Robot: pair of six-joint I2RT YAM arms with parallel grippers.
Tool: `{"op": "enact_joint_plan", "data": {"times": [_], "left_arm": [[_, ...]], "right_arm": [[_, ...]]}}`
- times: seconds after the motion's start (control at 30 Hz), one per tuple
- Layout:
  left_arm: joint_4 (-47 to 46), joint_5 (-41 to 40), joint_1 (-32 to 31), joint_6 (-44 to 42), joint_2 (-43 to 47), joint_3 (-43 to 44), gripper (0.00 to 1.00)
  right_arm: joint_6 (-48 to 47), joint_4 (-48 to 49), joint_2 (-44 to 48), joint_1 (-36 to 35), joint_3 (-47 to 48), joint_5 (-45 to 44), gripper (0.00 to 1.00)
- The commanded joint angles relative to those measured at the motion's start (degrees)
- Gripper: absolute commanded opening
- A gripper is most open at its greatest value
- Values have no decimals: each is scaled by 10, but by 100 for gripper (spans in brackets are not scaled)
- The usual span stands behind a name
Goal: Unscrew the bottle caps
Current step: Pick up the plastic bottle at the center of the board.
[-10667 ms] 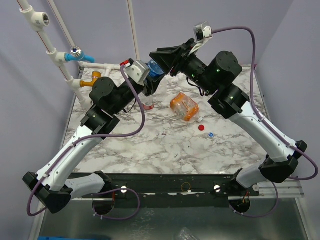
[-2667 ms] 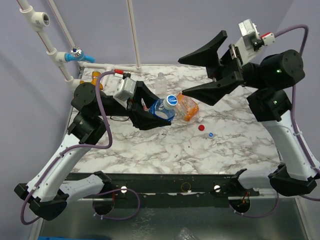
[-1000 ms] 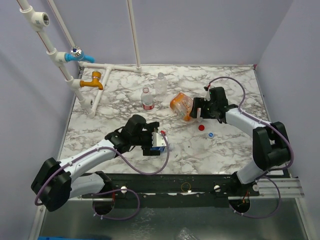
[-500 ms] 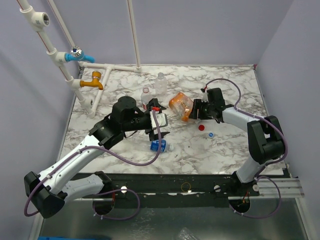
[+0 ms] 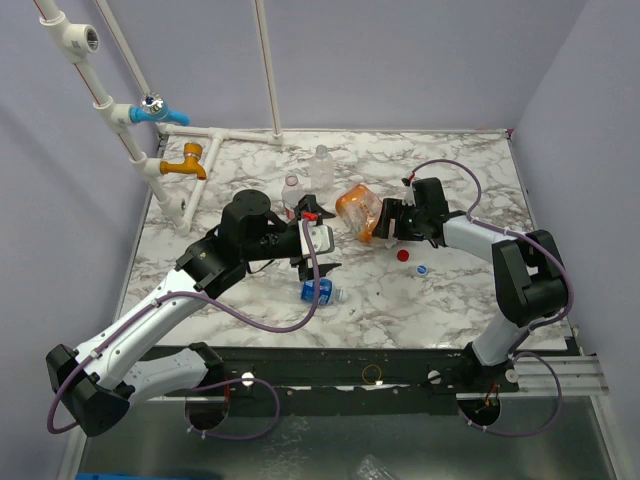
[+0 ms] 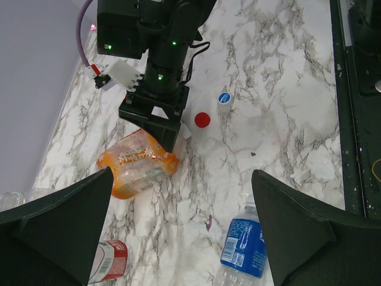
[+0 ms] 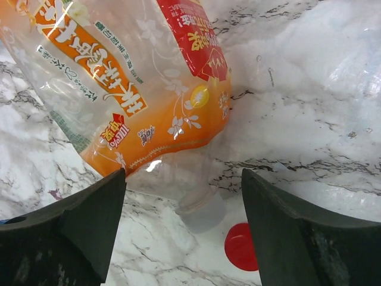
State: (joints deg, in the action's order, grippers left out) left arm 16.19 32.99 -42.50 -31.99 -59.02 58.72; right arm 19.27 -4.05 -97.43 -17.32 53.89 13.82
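Note:
The right gripper needs to take the orange bottle [image 5: 357, 208] by its white cap next, so that the body of the bottle stays free for the left gripper during unscrewing.
The squat orange bottle [image 7: 131, 77] lies on its side, its white cap [image 7: 202, 210] still on the neck. My right gripper [image 7: 183, 179] stands open with a finger on either side of that neck, touching nothing that I can see; from above it [image 5: 392, 222] sits at the orange bottle's [image 5: 357, 208] right end. A loose red cap [image 5: 403, 255] and a blue-and-white cap [image 5: 421, 269] lie just in front of it. The blue-labelled bottle [image 6: 244, 244] lies flat with its cap on. My left gripper [image 6: 183, 173] hangs open above the table, empty, over the ground between the bottles [image 5: 318, 248].
A red-labelled bottle [image 5: 292, 188] and a plain clear bottle [image 5: 320, 165] stand behind the left arm. White pipes with an orange tap [image 5: 185, 165] and a blue valve [image 5: 150, 110] run along the back left. Purple walls close in the marble table [image 5: 250, 310].
The left gripper has let go of the blue-labelled bottle, now lying on the table, and has risen and moved back towards the middle. The right gripper has come down to the orange bottle's neck.

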Motion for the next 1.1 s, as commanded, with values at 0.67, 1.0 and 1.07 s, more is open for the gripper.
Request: {"op": "enact_joint_plan", "data": {"times": [0.67, 1.0, 1.07], "left_arm": [[4, 31, -3, -11, 11, 20, 99], [2, 39, 0, -3, 13, 30, 99], [2, 42, 1, 1, 15, 30, 99]], "right_arm": [[-3, -26, 79, -58, -50, 18, 68], [2, -66, 14, -96, -8, -99, 61], [9, -54, 11, -97, -8, -110, 57]]}}
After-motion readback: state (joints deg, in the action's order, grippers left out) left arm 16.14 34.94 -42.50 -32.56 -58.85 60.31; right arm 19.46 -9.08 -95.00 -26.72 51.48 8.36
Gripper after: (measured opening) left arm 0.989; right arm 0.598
